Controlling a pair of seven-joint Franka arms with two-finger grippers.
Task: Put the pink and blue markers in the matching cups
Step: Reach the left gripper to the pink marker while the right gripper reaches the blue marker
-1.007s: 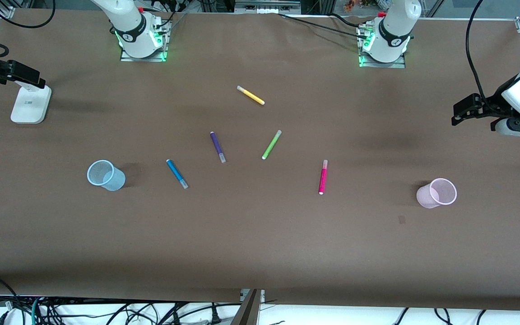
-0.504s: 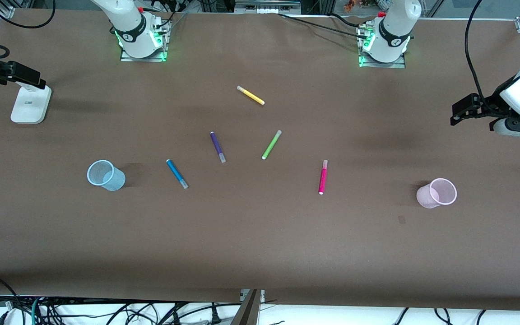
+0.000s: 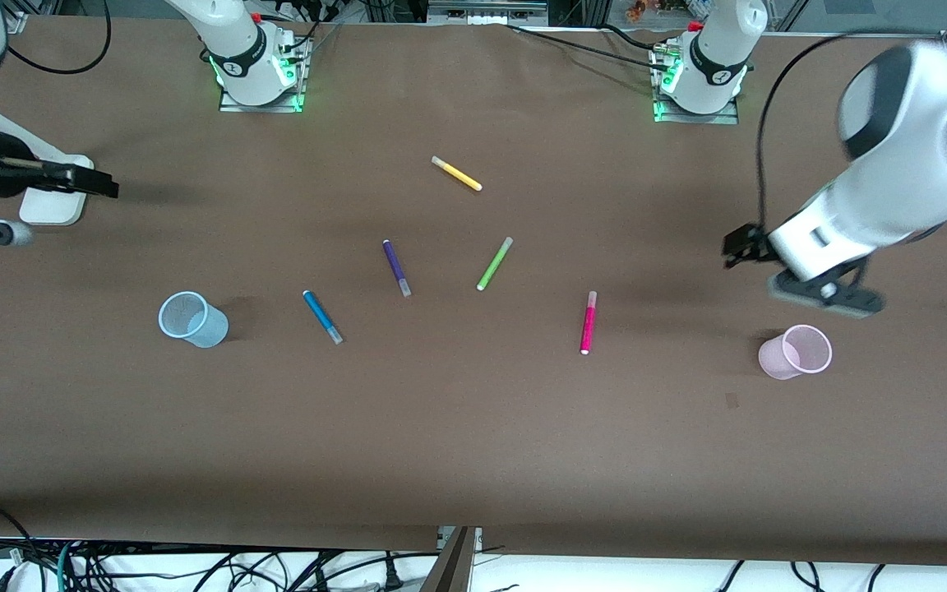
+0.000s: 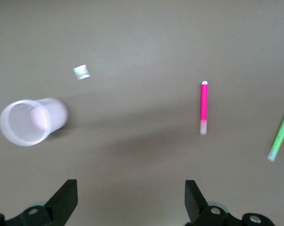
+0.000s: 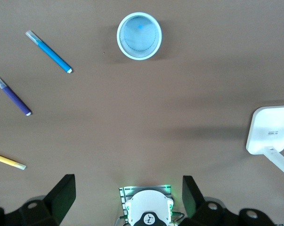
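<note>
The pink marker needs to go in the matching pink cup (image 3: 796,352). My left gripper should next grab the marker by its pale end (image 3: 593,299) and then put it there.
The pink marker (image 3: 588,322) lies on the brown table, and the pale pink cup (image 3: 796,352) stands upright toward the left arm's end. The blue marker (image 3: 322,316) lies beside the upright light blue cup (image 3: 192,320) toward the right arm's end. My left gripper (image 3: 738,247) is open and empty, over the table between the pink marker (image 4: 204,107) and the pink cup (image 4: 31,121). My right gripper (image 3: 99,185) is open and empty, over the table's end by the blue cup (image 5: 139,35) and the blue marker (image 5: 48,51).
A purple pen (image 3: 396,267), a green pen (image 3: 494,263) and a yellow pen (image 3: 456,173) lie mid-table, farther from the front camera than the two markers. A white stand (image 3: 54,193) sits under my right gripper. A small mark (image 3: 732,400) lies near the pink cup.
My left arm has swung in from the table's end and now hangs over the table near the pink cup. My right gripper has moved a little toward the table's middle.
</note>
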